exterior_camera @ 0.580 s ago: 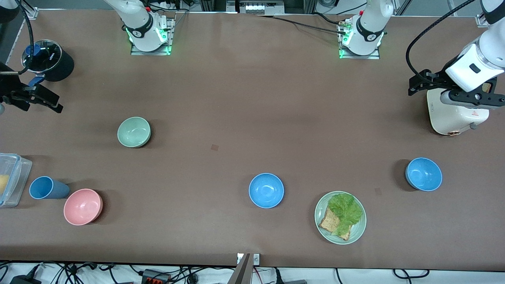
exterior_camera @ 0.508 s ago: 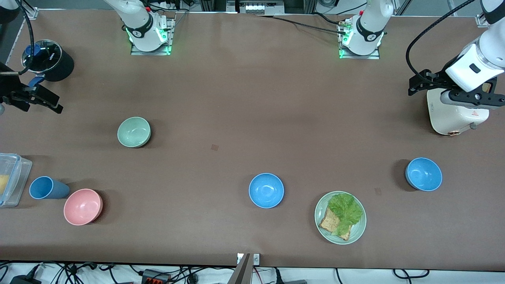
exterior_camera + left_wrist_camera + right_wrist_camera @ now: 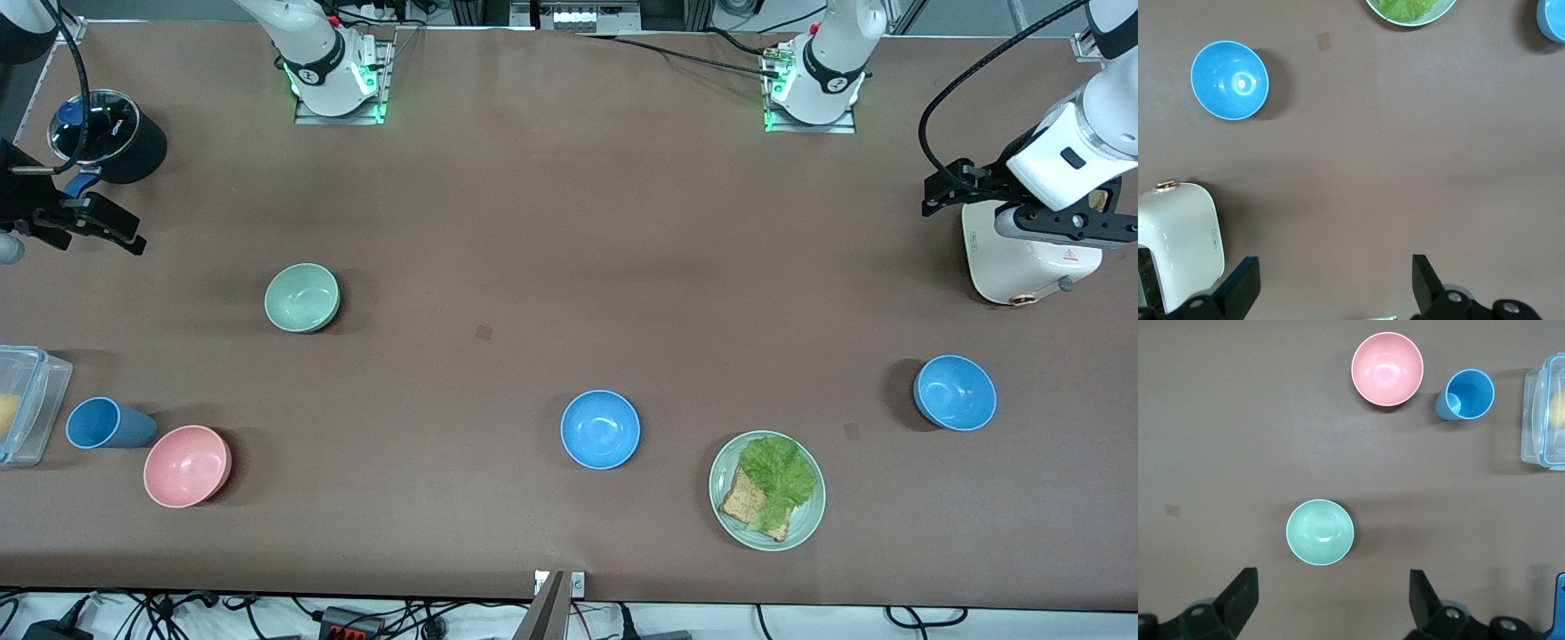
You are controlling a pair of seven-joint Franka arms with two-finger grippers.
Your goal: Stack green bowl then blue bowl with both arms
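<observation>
I need to grab the green bowl by its rim (image 3: pixel 301 266) with my right gripper next, to stack the green bowl with the blue bowl.
The green bowl (image 3: pixel 302 298) stands upright toward the right arm's end of the table; it also shows in the right wrist view (image 3: pixel 1320 532). One blue bowl (image 3: pixel 600 429) stands mid-table near the front camera, and a second blue bowl (image 3: pixel 956 392) stands toward the left arm's end (image 3: pixel 1229 80). My right gripper (image 3: pixel 98 227) hangs open and empty in the air, apart from the green bowl (image 3: pixel 1331 583). My left gripper (image 3: pixel 1031 213) hangs open and empty beside the white toaster (image 3: pixel 1333 273).
A white toaster (image 3: pixel 1022 258) stands under the left arm. A pale-green plate (image 3: pixel 805 524) holds bread and lettuce next to the middle blue bowl. A pink bowl (image 3: pixel 187 465), a blue cup (image 3: pixel 102 423), a clear container (image 3: pixel 22 404) and a black lidded pot (image 3: pixel 107 133) stand at the right arm's end.
The right gripper has drifted slightly. The bowls have not moved.
</observation>
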